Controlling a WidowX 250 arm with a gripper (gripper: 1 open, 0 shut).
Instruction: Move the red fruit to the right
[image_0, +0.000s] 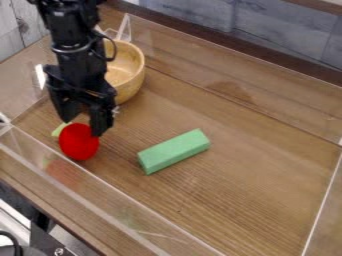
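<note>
My gripper picks up the fruit by its round red body (80, 146) next, to move the red fruit past the green rectangular block.
The red fruit (76, 145) is a small round bright-red ball with a green end, lying on the wooden table near the front left, close to the clear wall. My black gripper (84, 122) hangs straight down right above it, jaws open, one fingertip on each side of the fruit's top. Nothing is held between the fingers.
A wooden bowl (120, 68) stands behind the gripper at the back left. A green rectangular block (174, 151) lies to the right of the fruit. Clear plastic walls (80, 190) fence the table's front and left sides.
</note>
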